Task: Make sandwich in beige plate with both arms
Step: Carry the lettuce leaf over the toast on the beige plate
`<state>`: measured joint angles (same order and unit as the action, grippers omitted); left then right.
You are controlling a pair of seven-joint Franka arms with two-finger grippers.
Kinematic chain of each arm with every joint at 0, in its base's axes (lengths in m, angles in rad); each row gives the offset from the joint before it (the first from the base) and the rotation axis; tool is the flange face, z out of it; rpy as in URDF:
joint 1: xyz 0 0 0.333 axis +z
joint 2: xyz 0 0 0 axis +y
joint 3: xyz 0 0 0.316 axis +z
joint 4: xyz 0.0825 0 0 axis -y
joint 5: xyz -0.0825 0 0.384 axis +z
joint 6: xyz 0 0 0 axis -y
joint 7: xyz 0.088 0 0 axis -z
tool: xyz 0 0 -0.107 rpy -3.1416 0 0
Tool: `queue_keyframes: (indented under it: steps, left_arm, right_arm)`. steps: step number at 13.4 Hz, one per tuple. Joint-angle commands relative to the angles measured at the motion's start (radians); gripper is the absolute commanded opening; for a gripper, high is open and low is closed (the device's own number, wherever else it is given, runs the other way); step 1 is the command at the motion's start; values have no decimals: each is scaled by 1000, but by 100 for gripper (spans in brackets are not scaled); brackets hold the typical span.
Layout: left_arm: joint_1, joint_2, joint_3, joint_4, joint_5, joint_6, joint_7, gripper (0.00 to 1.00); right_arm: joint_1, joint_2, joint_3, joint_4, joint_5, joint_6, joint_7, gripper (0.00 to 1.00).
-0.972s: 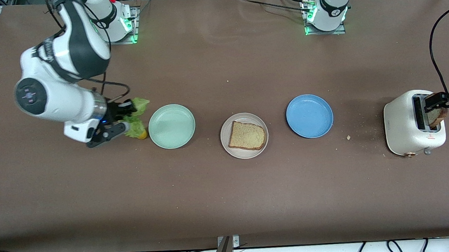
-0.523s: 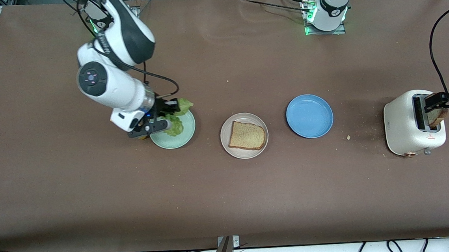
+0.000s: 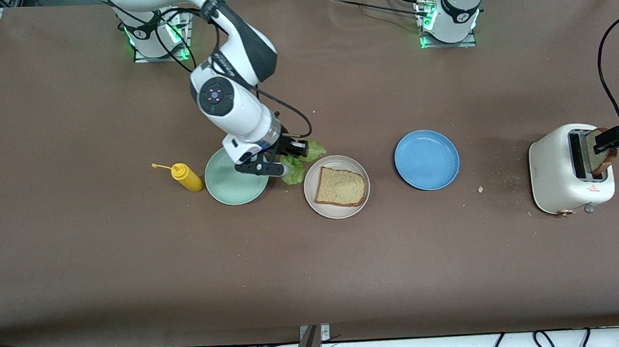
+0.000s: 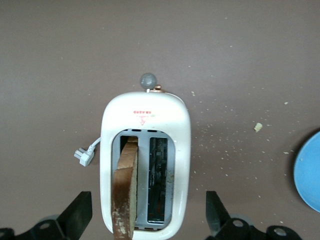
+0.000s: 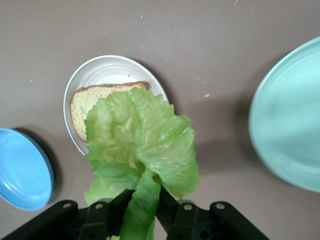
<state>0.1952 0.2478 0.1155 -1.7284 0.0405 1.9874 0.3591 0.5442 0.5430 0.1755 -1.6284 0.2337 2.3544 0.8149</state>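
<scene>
I need to grab the bread slice's upper end standing out with my left gripper next, since the toaster slot surrounds the lower part of the bread slice.
My right gripper is shut on the stem of a ruffled green lettuce leaf, hanging over the gap between the mint-green plate and the beige plate. One slice of brown bread lies flat on the beige plate. In the right wrist view the lettuce droops from the gripper over the plate's rim. My left gripper is open above the white toaster, its fingers apart on either side. A second bread slice stands in one slot, untouched.
A blue plate sits between the beige plate and the toaster. A yellow squeeze bottle lies beside the mint-green plate toward the right arm's end. Crumbs dot the table by the toaster, whose white plug lies beside it.
My right arm has swung the lettuce from above the yellow bottle, across the mint-green plate, to the beige plate's edge, uncovering the bottle. The left gripper has barely shifted over the toaster.
</scene>
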Motion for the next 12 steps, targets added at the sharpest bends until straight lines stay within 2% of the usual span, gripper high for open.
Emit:
queue_keyframes:
  steps: [1, 6, 8, 10, 11, 12]
  left_arm:
    - [19, -8, -5, -68, -2, 65, 18, 100]
    - [62, -8, -5, -131, 12, 106, 73, 100]
    - [67, -7, -5, -151, 10, 119, 74, 100]
    - [70, -4, -5, -163, 6, 125, 74, 100]
    - [73, -2, -5, -166, 5, 125, 74, 96]
    - [75, 2, -5, -168, 5, 122, 72, 80]
  right_arm:
    - [14, 96, 13, 50, 13, 154, 61, 0]
    - [51, 205, 15, 50, 12, 392, 44, 0]
    - [53, 218, 15, 50, 10, 405, 41, 0]
    - [71, 290, 27, 114, 12, 472, 46, 0]
    - [77, 299, 27, 127, 12, 479, 50, 0]
    - [77, 299, 27, 127, 12, 480, 52, 0]
